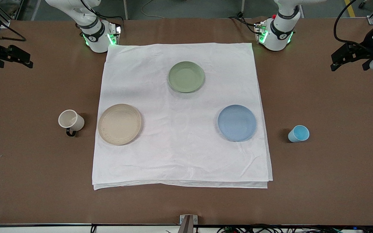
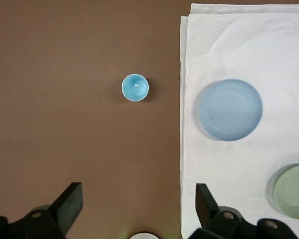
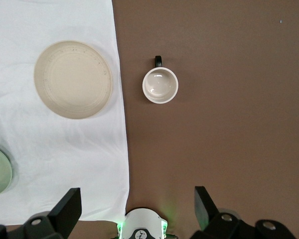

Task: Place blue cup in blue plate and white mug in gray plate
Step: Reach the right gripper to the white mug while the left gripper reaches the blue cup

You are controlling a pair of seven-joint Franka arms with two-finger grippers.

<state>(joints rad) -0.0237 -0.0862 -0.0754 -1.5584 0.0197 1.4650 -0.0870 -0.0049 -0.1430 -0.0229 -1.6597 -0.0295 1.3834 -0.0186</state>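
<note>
My right gripper takes hold of the white mug by its black handle (image 1: 71,132) next, to set the white mug in the gray plate (image 1: 119,124).
The blue cup (image 1: 299,133) stands upright on the bare brown table toward the left arm's end, beside the blue plate (image 1: 237,122), which lies empty on the white cloth. The white mug (image 1: 71,120) stands upright on the bare table toward the right arm's end, beside the empty beige plate (image 1: 119,124), its black handle toward the front camera. My left gripper (image 1: 348,63) hangs open and empty high over the table's end; its wrist view shows the cup (image 2: 135,87) and blue plate (image 2: 230,109) below. My right gripper (image 1: 13,60) hangs open and empty over the other end, above the mug (image 3: 160,85) and beige plate (image 3: 73,79).
A pale green plate (image 1: 186,76) lies empty on the white cloth (image 1: 180,155), nearer the robot bases than the other two plates. The cloth covers the table's middle. Bare brown table (image 1: 335,161) lies at both ends.
</note>
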